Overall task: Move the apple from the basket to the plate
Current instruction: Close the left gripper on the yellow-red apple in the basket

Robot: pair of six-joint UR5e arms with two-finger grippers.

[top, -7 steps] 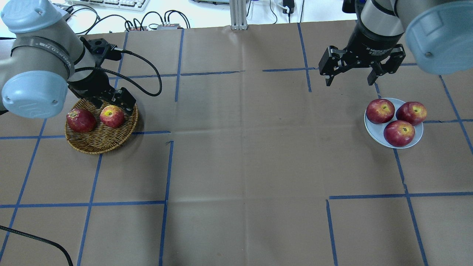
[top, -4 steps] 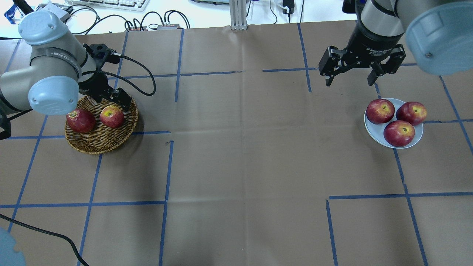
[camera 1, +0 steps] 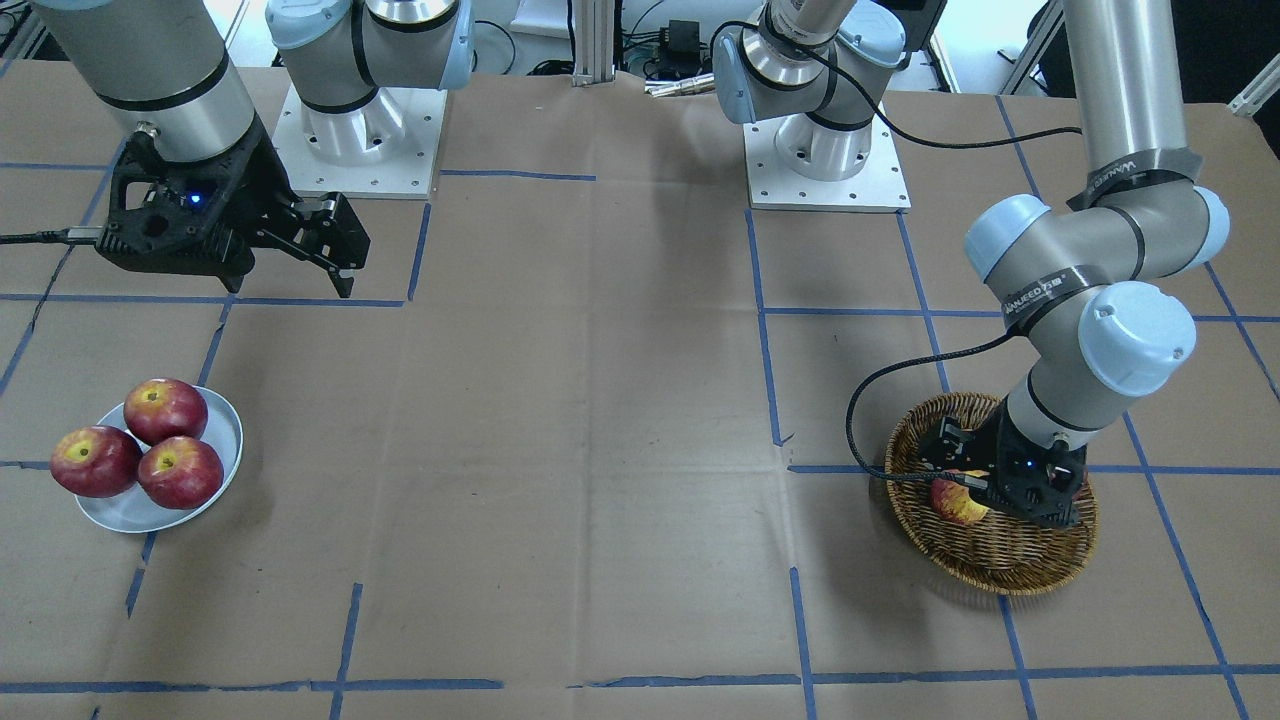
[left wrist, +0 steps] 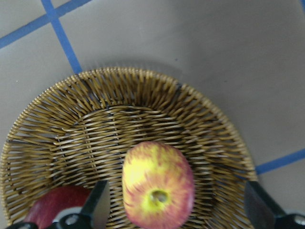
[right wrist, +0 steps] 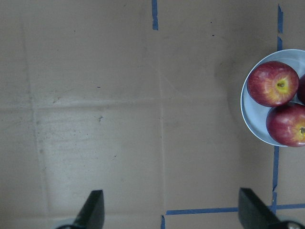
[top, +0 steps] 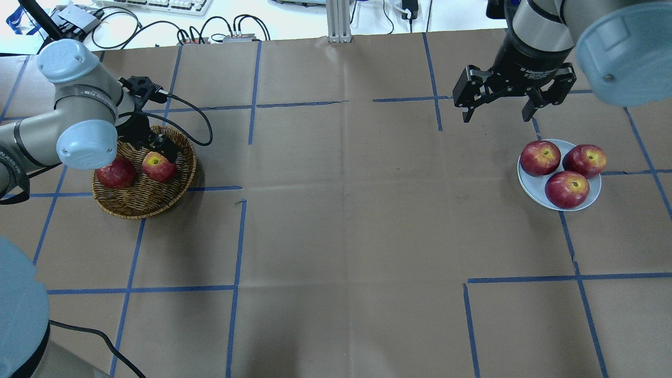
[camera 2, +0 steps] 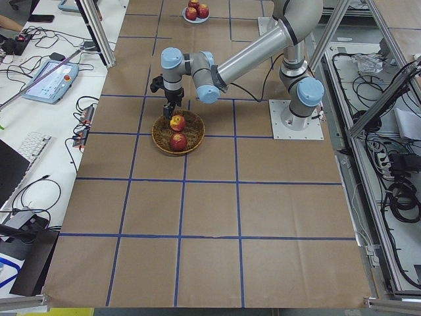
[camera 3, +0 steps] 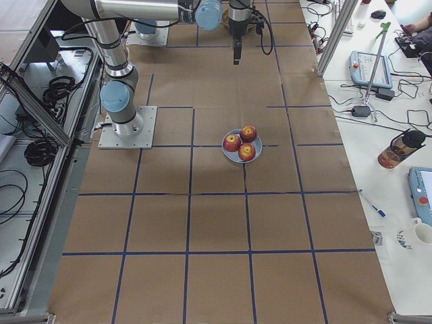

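I will take the paler apple out of the basket for the plate (camera 1: 223,422) next, so my left gripper will grab the apple by its rounded sides.
The paler apple (top: 159,167), yellow with red streaks, lies in the round wicker basket (top: 142,202) at the table's left. My left gripper (top: 156,153) is open and above the basket. In the left wrist view its fingers (left wrist: 97,205) stand on either side of the apple (left wrist: 157,186), apart from it. The small white plate (top: 530,186) sits at the right and holds three red apples. My right gripper (top: 496,116) is open and empty, hovering over the table behind the plate.
A darker red apple (top: 116,176) lies in the basket to the left of the paler one. The three apples (top: 567,189) cover most of the plate. The left arm's cable (top: 194,118) loops over the basket's far side. Blue tape lines cross the brown table.
My left arm has swung and lowered, bringing the open gripper down toward the paler apple, still above it. The right arm and all apples have not moved.
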